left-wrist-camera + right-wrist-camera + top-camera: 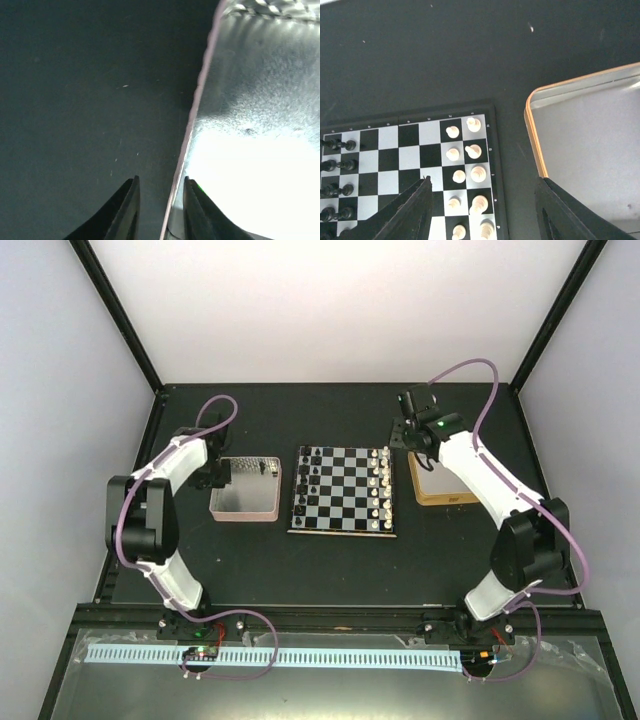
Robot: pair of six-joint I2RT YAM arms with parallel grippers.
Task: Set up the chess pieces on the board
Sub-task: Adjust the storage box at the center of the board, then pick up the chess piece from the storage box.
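Observation:
Next, my left gripper will move over the dark pieces in the pink-rimmed tin [211,504] [178,171] and pick one up, since they still lie inside the tin and not on the board.
The board [343,490] lies mid-table. Black chess pieces [313,485] stand along its left columns and white ones [380,490] along its right. A few more dark pieces [266,469] sit in the far part of the pink-rimmed tin [246,502]. My left gripper [214,478] is at that tin's left wall. In the left wrist view its fingers [161,180] stand narrowly apart astride the rim [197,95], one outside and one inside, holding nothing. My right gripper [484,180] is wide open above the board's right edge [492,150], empty. The black pieces [337,162] show at the left of that view.
A gold-rimmed square tin [441,483] lies right of the board, its rim [532,135] close beside my right finger. The table top [340,560] is black, with frame posts at the back corners and white walls behind them.

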